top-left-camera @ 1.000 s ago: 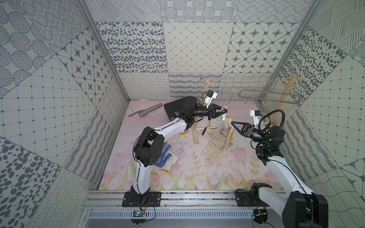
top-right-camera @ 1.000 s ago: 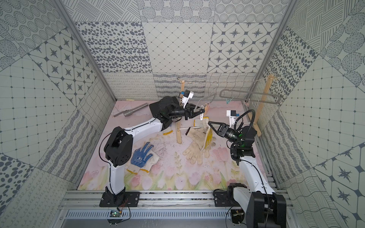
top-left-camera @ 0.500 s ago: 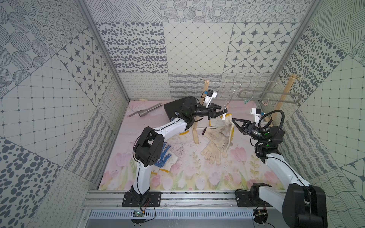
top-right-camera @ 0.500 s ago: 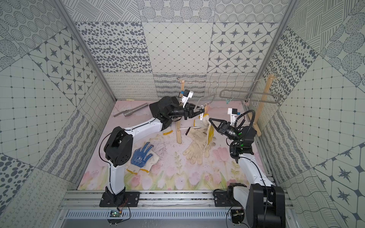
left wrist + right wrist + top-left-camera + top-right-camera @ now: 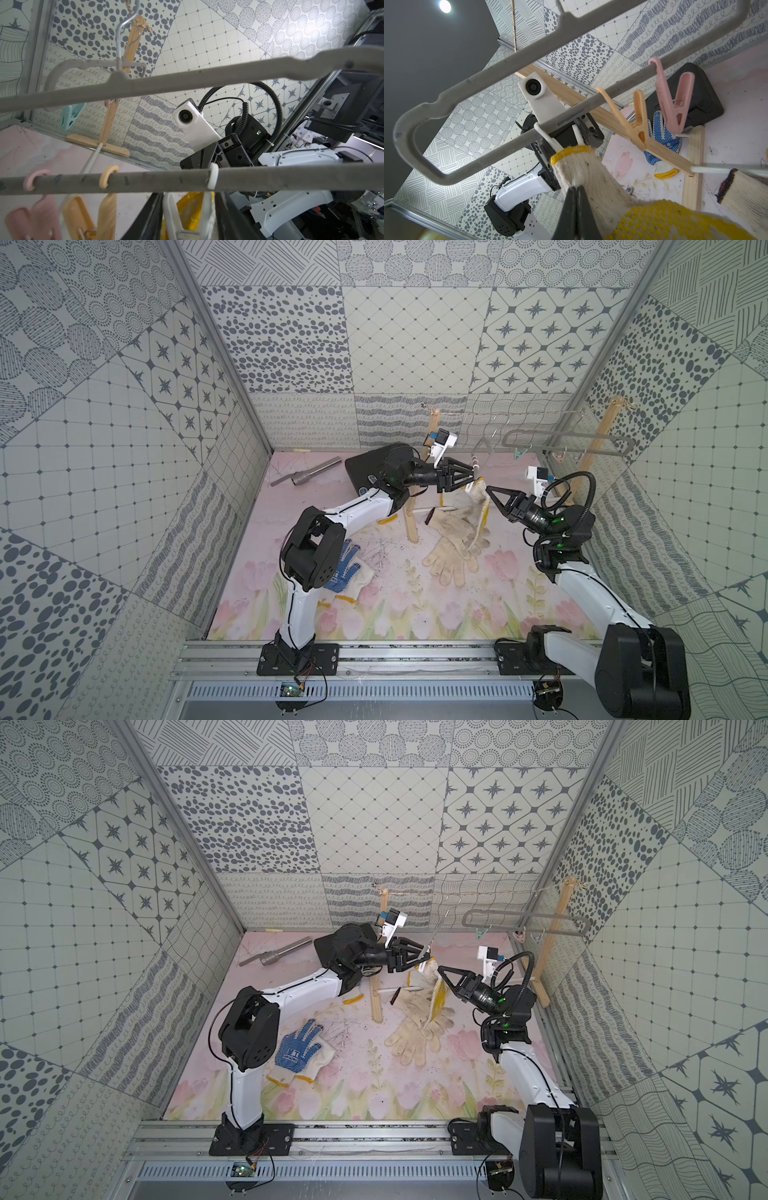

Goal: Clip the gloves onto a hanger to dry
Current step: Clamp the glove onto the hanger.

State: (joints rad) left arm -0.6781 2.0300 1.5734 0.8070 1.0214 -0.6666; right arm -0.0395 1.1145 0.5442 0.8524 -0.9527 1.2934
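The white peg still has to close on the yellow-edged cuff (image 5: 479,480), because my left gripper's fingers are pressing the peg's handles. My right gripper needs to keep holding the glove for now and should move about 6 cm down and about 2 cm back toward my base before it lets go.
A grey hanger (image 5: 158,178) (image 5: 500,62) hangs by its hook from the string. On its lower bar hangs a white peg (image 5: 213,176) (image 5: 548,141). My left gripper (image 5: 187,209) (image 5: 471,479) has its jaws lying against the peg's two handles. The yellow-edged cuff of a yellow-dotted glove (image 5: 581,170) (image 5: 482,514) sits at the peg's mouth. My right gripper (image 5: 576,190) (image 5: 489,488) is shut on this glove just below the cuff, and the rest of it hangs down. Cream gloves (image 5: 453,547) and a blue-dotted glove (image 5: 299,1048) lie on the floor.
An orange peg (image 5: 633,116) and a pink peg (image 5: 672,104) hang on the same bar. A second grey hanger (image 5: 569,443) carries a mint peg (image 5: 70,116). Two wooden posts (image 5: 409,506) (image 5: 598,448) hold the string. A grey pipe (image 5: 307,475) and a black case (image 5: 365,468) lie at the back.
My left gripper's jaws have spread wider around the white peg's handles. My right gripper has risen a little toward the peg, carrying the glove's cuff with it.
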